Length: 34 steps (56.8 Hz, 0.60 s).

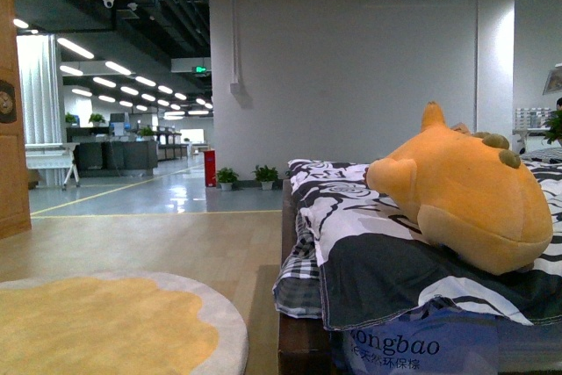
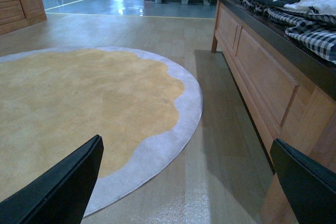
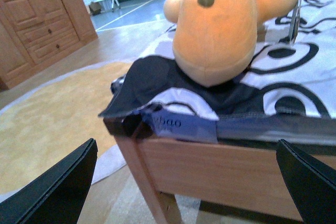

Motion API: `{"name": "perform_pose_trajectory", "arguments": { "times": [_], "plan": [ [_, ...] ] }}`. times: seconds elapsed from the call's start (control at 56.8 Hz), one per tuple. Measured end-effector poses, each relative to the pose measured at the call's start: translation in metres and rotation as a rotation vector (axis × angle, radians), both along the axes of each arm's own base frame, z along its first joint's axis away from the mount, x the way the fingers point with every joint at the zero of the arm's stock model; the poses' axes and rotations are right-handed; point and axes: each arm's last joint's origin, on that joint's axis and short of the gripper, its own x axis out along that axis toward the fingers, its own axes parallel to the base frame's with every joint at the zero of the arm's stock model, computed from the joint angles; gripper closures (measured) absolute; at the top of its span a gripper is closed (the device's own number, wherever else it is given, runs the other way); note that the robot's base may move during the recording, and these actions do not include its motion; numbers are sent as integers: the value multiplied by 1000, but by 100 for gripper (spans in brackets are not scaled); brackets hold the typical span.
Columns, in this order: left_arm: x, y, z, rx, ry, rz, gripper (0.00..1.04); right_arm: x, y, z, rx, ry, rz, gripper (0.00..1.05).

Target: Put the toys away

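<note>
I put the toy away next: my right gripper must grab the rounded end of the orange-yellow plush animal (image 1: 465,195) beside the brown spots.
The toy, an orange-yellow plush animal (image 1: 465,195) with small brown marks, lies on the black-and-white bedding at the near end of the wooden bed (image 1: 303,344). In the right wrist view the plush (image 3: 220,24) sits just above the bed's end board. My right gripper (image 3: 186,187) is open, low in front of that board and below the plush, touching nothing. My left gripper (image 2: 191,187) is open over the floor beside the bed's side panel (image 2: 262,82), holding nothing. Neither arm shows in the front view.
A round yellow rug with a grey rim (image 2: 79,108) covers the floor left of the bed. Wooden cabinets (image 3: 42,19) stand beyond the rug. Potted plants (image 1: 246,176) and a red stand (image 1: 210,167) line the far white wall.
</note>
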Motion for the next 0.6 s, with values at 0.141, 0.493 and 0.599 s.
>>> {"name": "perform_pose_trajectory", "arguments": {
  "times": [0.141,0.493,0.599],
  "plan": [
    [0,0,0,0,0,0,6,49,-2,43,3,-31,-55,0],
    [0,0,0,0,0,0,6,132,24,80,9,11,-148,0],
    [0,0,0,0,0,0,6,153,32,89,8,9,-182,0]
  ]
}}
